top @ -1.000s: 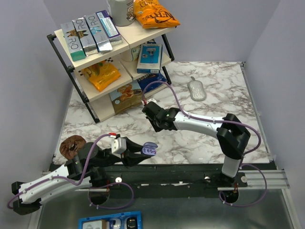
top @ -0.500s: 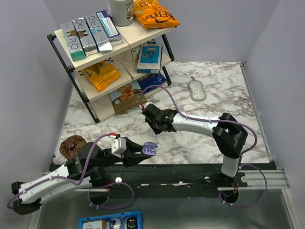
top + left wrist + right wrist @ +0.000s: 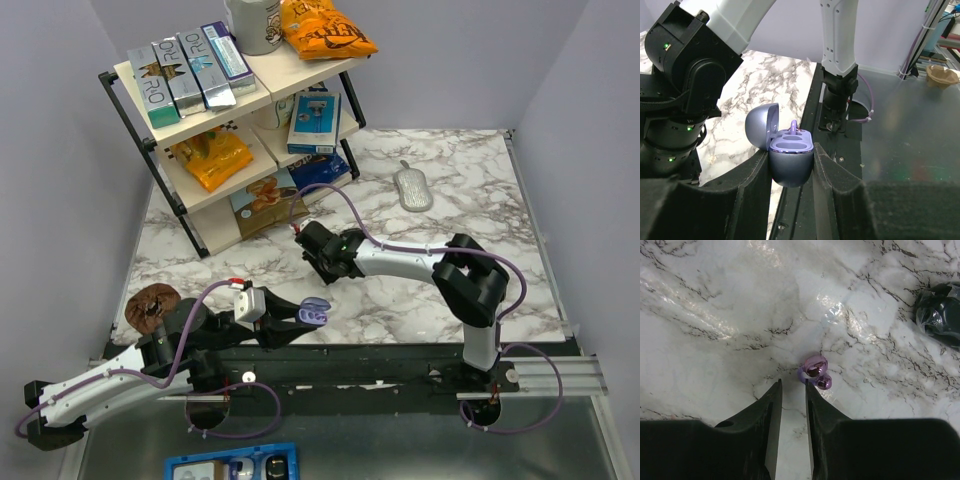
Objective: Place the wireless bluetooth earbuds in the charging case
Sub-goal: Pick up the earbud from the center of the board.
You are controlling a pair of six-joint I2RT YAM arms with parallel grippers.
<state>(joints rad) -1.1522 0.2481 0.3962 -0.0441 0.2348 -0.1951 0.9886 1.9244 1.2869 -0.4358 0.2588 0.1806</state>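
Observation:
The purple earbud should be pinched by its pale lavender edge with my right gripper, so the glossy rounded ends stay free to go into the charging case.
The charging case, lavender-blue with its lid hinged open, sits upright between the pads of my left gripper, which is shut on its lower half. A purple piece stands up from the far socket; the near socket looks empty. From above, the case is at the table's near edge. A translucent purple earbud lies on the marble, touching or just beyond the right fingertip of my right gripper. That gripper is open by a narrow gap with nothing between its fingers.
A black-framed shelf rack with boxes and snack bags stands at the back left. A grey oval object lies at the back right. A brown round object is at the left edge. A dark bagged item lies beyond the earbud.
My right arm has shifted a little downward and its jaws have opened slightly. The left arm and the case have not moved.

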